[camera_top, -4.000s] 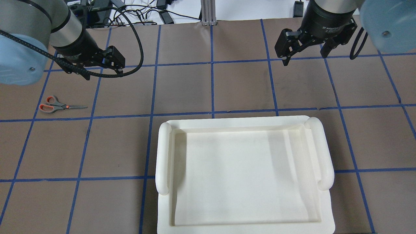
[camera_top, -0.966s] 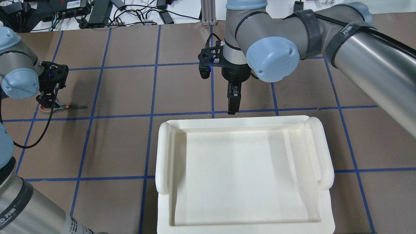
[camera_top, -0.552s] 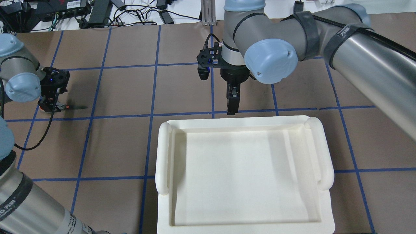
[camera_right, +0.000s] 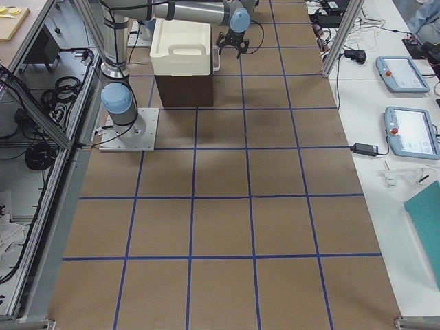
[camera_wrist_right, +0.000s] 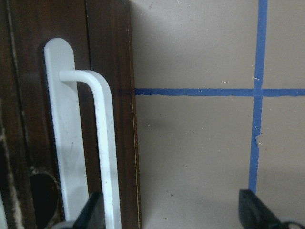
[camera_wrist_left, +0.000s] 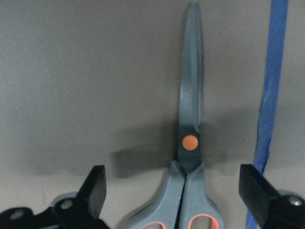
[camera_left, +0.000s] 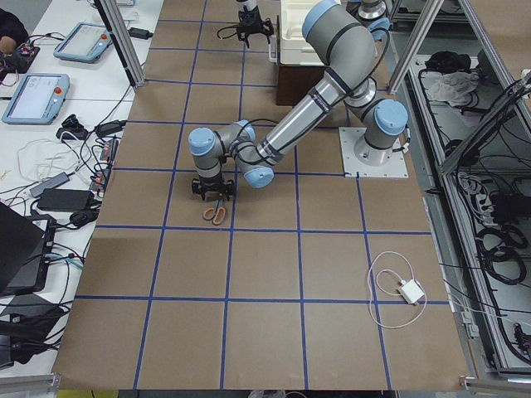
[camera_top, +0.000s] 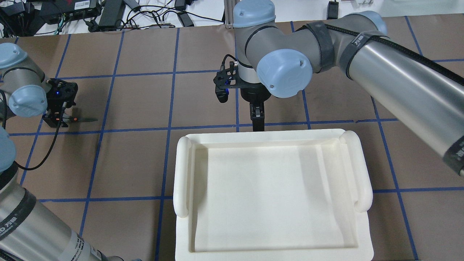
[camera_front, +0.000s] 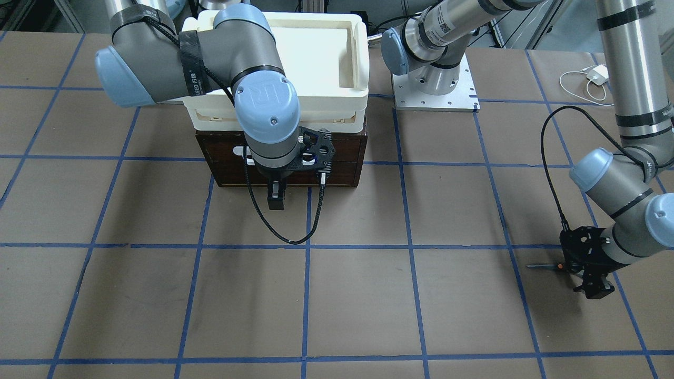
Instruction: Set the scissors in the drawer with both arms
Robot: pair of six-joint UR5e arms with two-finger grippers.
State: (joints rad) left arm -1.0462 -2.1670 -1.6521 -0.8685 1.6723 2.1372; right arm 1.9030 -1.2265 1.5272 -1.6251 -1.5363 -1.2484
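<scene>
My left gripper closes on the scissors now, since both fingers reach the table on either side of the grey handles and closing now would catch the scissors (camera_wrist_left: 190,143).
The scissors (camera_wrist_left: 190,143) lie flat on the brown table at the robot's far left, blades (camera_top: 85,119) pointing toward the table's middle. My left gripper (camera_wrist_left: 174,183) is open and low over them, one finger (camera_wrist_left: 95,186) on each side of the grey handles; it also shows in the overhead view (camera_top: 58,119). The dark brown drawer (camera_front: 337,158) is closed under the cream tray (camera_top: 181,174). My right gripper (camera_wrist_right: 171,210) is open in front of the drawer. The white bar handle (camera_wrist_right: 102,143) lies just inside its left finger (camera_wrist_right: 93,212).
The cream plastic tray (camera_front: 358,52) sits on top of the drawer cabinet. The left arm's cable (camera_front: 547,158) loops over the table beside that arm. Blue tape lines (camera_top: 170,108) grid the brown surface. Tablets and cords lie on side benches (camera_left: 50,91).
My left gripper has come down over the scissors' handles, which it now covers in the overhead view. My right wrist has shifted left and lower toward the tray's front edge.
</scene>
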